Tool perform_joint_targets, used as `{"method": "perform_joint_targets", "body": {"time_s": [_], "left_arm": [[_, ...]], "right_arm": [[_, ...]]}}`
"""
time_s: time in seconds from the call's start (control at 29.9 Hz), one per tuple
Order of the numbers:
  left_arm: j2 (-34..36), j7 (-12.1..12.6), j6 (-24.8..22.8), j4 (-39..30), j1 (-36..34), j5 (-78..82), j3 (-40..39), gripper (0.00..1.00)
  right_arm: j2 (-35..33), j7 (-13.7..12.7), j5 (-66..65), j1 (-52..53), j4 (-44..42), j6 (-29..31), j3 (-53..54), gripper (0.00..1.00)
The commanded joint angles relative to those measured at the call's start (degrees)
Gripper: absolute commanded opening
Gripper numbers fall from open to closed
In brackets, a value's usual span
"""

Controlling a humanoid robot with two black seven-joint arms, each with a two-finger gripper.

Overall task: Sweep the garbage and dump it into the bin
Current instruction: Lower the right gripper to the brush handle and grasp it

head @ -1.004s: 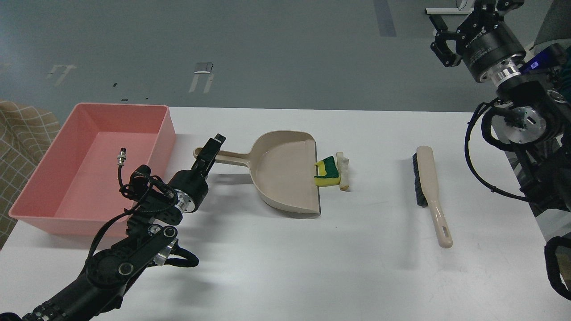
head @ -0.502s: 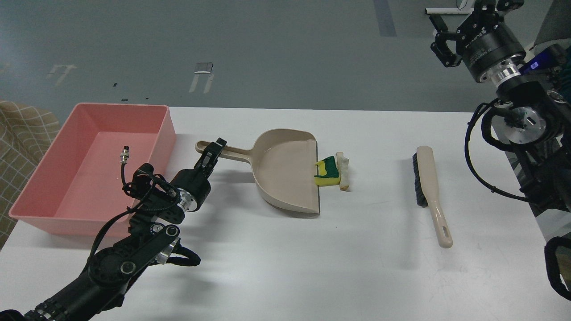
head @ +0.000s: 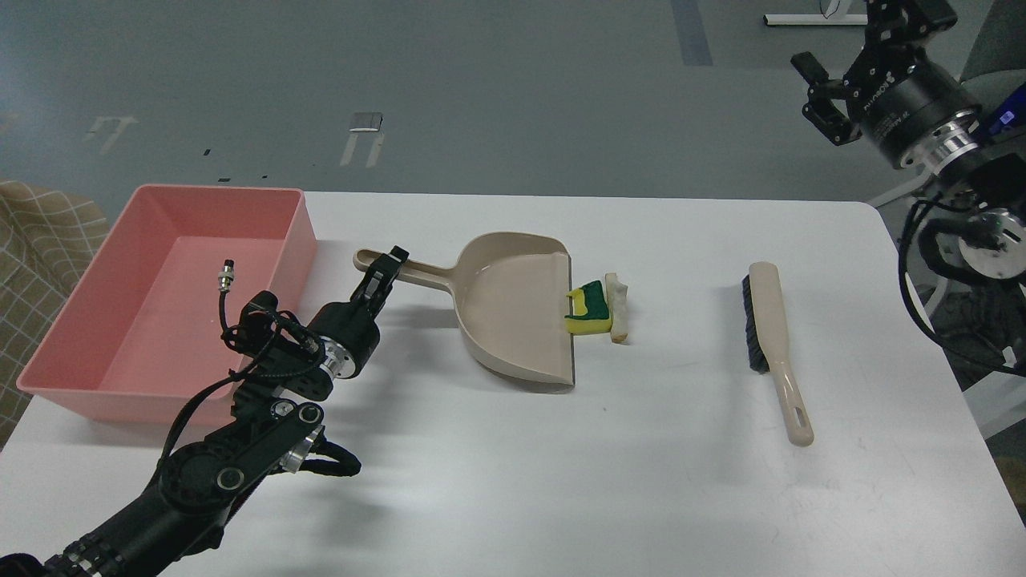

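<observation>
I will pick up the hand brush by its lower handle (head: pixel 792 408) with my right gripper next. The brush's bristles then stay free to sweep the garbage.
The garbage, a yellow sponge piece with a green layer (head: pixel 587 310) and a whitish strip (head: pixel 616 308), lies on the white table against the lip of the beige dustpan (head: pixel 513 308). My left gripper (head: pixel 387 270) is shut on the dustpan's long handle near its left end. The bin, a pink tub (head: pixel 295 240), stands at the far left, just left of that gripper. My right gripper (head: pixel 850 56) is open and empty, held high at the top right, beyond the table's far right corner.
A beige hand brush with black bristles (head: pixel 771 344) lies on the table right of the garbage. A checked fabric seat (head: pixel 40 232) shows past the table's left edge. The table's right edge runs at about (head: pixel 954 344).
My left gripper has closed in on the dustpan handle, and the handle end has shifted slightly away from me. My right arm has swung right, off the table's edge.
</observation>
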Motion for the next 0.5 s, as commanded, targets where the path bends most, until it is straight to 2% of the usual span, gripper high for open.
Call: {"method": "perform_joint_targets", "body": {"time_s": [0.0,0.13,0.3,0.47], "left_arm": [[0.02,0.0,0.0,-0.01,0.06,-0.03,0.0,0.0],[-0.24,0.0,0.0,-0.01,0.06,-0.03,0.0,0.0],[-0.24,0.0,0.01,-0.01,0.06,-0.03,-0.09,0.0],[-0.24,-0.09,0.09,-0.01,0.06,-0.03,-0.09,0.0]], "right_arm": [[-8.58,-0.36,-2.57,-0.35,5.98,-0.12,-7.5,1.0],[-18.95,-0.36,-8.35,-2.2,13.63,-0.12,-13.22,1.0],[-26.96,-0.27,-20.38,-4.83,20.31,-0.12,-16.92,1.0],[-32.33,-0.18,-24.11,-11.06,27.78,-0.12,-17.01,1.0]]}}
